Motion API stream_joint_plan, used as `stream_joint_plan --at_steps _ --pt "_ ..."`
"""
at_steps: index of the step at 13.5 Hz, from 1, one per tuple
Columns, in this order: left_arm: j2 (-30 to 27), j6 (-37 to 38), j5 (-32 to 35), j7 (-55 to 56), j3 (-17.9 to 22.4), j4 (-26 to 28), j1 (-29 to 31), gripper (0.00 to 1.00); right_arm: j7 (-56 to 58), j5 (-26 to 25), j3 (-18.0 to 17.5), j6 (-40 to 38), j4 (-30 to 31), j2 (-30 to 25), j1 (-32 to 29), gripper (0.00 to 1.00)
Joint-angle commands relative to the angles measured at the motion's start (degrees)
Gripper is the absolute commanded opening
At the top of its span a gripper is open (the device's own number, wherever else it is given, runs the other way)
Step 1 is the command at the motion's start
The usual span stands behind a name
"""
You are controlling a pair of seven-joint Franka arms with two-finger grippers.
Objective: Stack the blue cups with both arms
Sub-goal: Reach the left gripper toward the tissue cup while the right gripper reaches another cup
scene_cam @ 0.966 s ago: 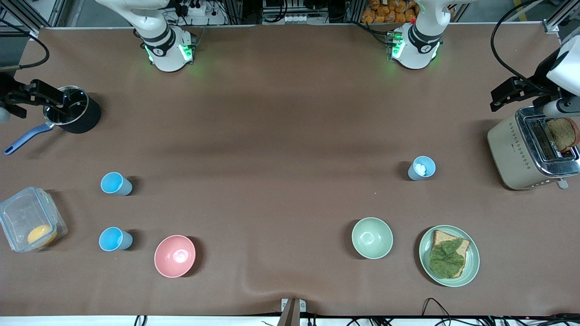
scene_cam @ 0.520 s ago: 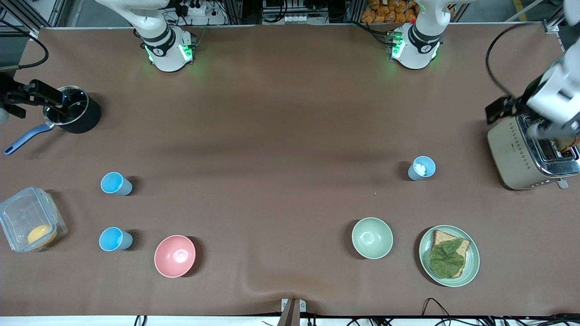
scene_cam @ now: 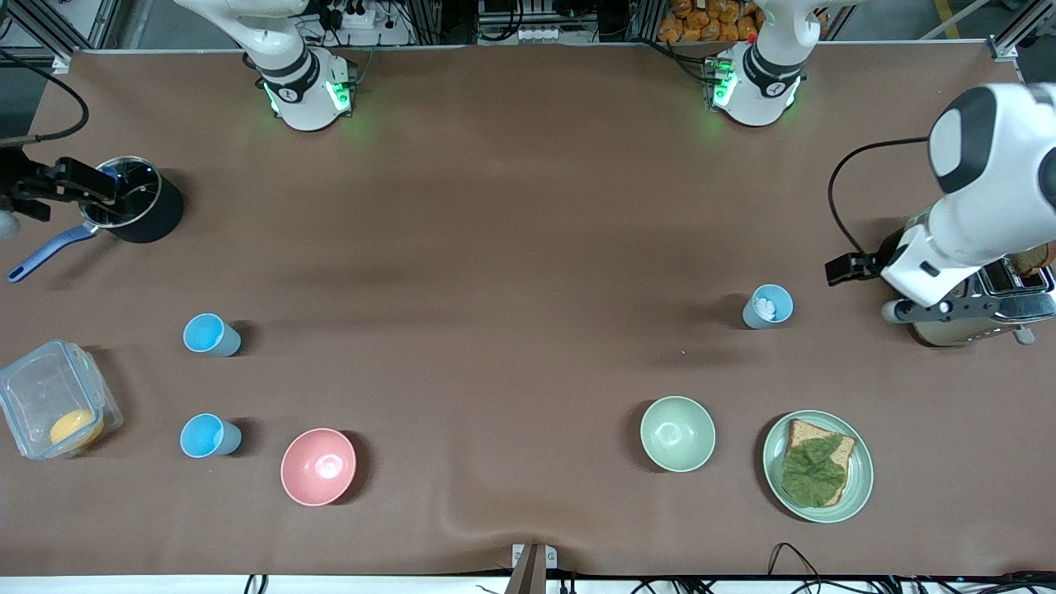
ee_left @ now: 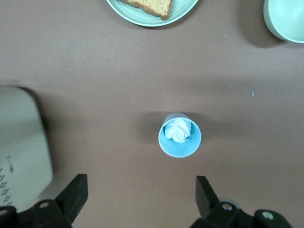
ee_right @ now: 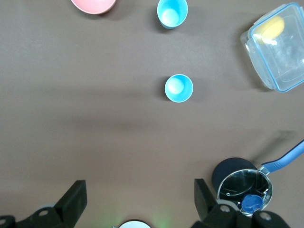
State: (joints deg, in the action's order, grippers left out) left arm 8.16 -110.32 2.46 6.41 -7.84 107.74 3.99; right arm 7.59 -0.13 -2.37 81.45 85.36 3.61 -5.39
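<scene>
The blue cups need to be stacked. My left gripper should next grab the cup with something white inside by its rim [scene_cam: 769, 289] [ee_left: 179, 155].
Three light-blue cups stand upright and apart. Two are at the right arm's end: one [scene_cam: 212, 335] [ee_right: 179, 88] and one nearer the front camera [scene_cam: 210, 436] [ee_right: 172, 13]. The third cup [scene_cam: 768, 307] [ee_left: 179, 135], with something white inside, is at the left arm's end. My left gripper [scene_cam: 850, 269] [ee_left: 140, 199] is open and empty, in the air between the toaster and that cup. My right gripper [scene_cam: 62, 183] [ee_right: 137, 202] is open and empty, beside the black pot.
Toaster [scene_cam: 949, 333] [ee_left: 21, 152] under the left arm. Black pot [scene_cam: 132, 210] [ee_right: 242, 183] with blue handle. Clear container [scene_cam: 54, 400] [ee_right: 278, 47] with something yellow. Pink bowl [scene_cam: 318, 466], pale green bowl [scene_cam: 677, 433], and plate [scene_cam: 862, 478] [ee_left: 185, 9] with toast and lettuce.
The left arm has swung from over the toaster toward the cup with the white thing inside. The right arm has barely moved. The cups have not moved.
</scene>
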Motion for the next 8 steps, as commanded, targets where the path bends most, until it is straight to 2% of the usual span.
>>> stream_joint_plan --at_steps 1,3,8 --pt "1.59 -5.07 -0.96 0.01 -0.42 2.73 0.40 1.00 0.93 1.36 -0.97 -0.07 -1.08 6.47 -0.76 1.00" --pt "2.38 -7.36 -0.88 0.01 -0.42 4.23 0.23 1.00 0.93 3.99 -0.97 -0.59 -0.99 8.43 -0.41 1.00" --pt "5.37 -15.96 -0.88 0.01 -0.42 8.53 0.05 1.00 1.11 4.08 -0.62 -0.07 -1.08 12.38 -3.90 1.00"
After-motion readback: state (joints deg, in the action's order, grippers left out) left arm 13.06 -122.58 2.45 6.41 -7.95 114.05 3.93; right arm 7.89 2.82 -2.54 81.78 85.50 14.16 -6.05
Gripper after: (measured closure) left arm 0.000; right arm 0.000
